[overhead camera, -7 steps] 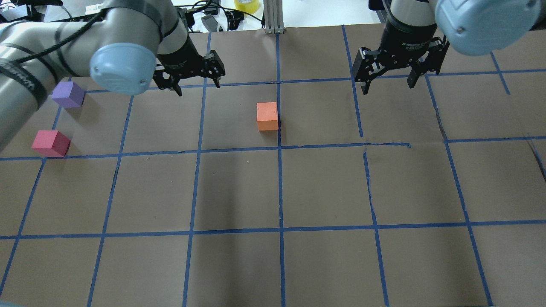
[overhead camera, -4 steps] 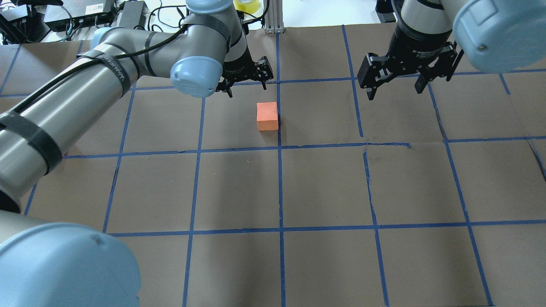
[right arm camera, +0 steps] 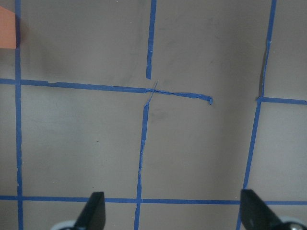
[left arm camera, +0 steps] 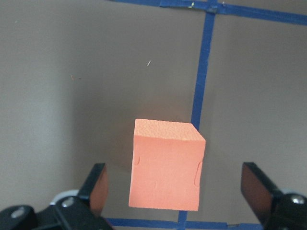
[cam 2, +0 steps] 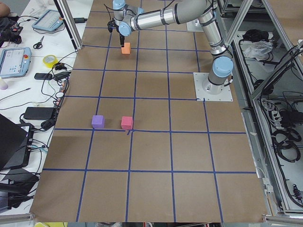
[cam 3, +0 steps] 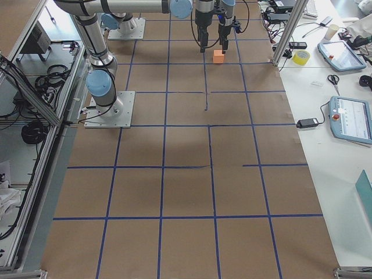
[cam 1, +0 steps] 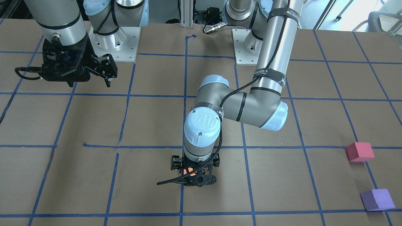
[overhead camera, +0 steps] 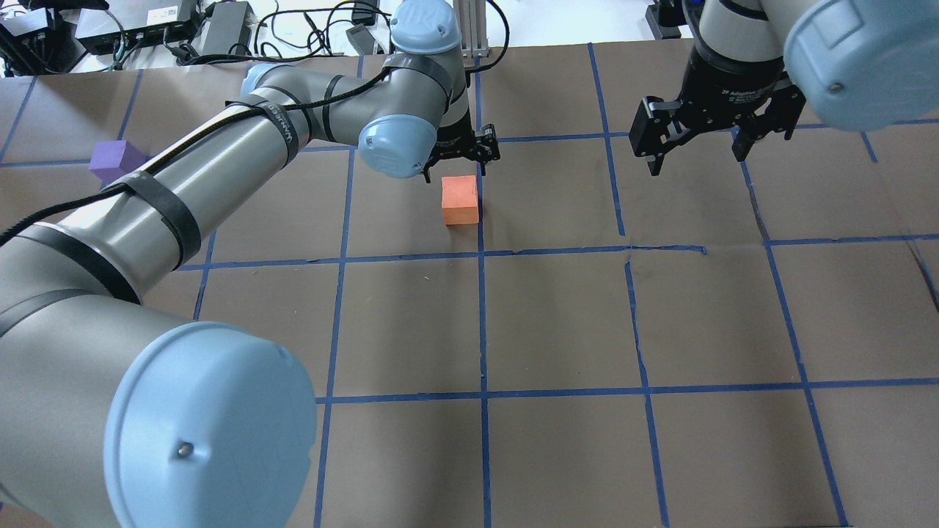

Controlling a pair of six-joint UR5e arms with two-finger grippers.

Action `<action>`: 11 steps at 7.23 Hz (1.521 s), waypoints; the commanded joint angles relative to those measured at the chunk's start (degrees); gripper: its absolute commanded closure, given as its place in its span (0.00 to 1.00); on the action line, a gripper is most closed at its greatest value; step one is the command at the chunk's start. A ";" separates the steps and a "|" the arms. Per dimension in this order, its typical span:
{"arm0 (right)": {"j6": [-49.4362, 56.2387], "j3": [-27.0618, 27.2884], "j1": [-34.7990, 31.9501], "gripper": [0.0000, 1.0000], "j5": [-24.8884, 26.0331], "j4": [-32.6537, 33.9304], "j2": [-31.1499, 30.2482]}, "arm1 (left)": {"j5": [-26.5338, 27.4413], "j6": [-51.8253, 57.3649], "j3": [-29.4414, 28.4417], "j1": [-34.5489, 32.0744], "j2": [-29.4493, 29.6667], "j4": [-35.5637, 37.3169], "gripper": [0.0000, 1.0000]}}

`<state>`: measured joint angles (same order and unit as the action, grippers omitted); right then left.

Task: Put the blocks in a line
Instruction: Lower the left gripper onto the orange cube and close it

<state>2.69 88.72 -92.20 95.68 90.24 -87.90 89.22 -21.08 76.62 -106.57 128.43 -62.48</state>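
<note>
Next, my left gripper grabs the orange block by its opposite sides to fill the gap between the purple and pinkish-red blocks.
The orange block sits on the brown paper by a blue tape line, at the table's middle far side. My left gripper hovers open just above it. In the left wrist view the orange block lies between the spread fingers, untouched. The purple block sits far left. The pinkish-red block is near the purple block and is hidden by my left arm in the overhead view. My right gripper is open and empty, held above the table at the far right.
Brown paper with a blue tape grid covers the table. Cables, power bricks and a yellow tape roll lie beyond the far edge. My left arm stretches across the left half of the overhead view.
My left arm has swung right from near the purple and pinkish-red blocks until its open gripper is over the orange block. My right gripper has drifted slightly right. The blocks have not moved.
</note>
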 commanded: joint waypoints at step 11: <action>0.13 0.05 -0.08 0.00 -0.41 -0.60 -0.69 | 0.33 -4.85 0.28 -0.48 0.87 -0.01 1.00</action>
<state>2.78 88.77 -92.24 95.36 89.69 -88.36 88.93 -25.90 76.86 -107.05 130.48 -62.47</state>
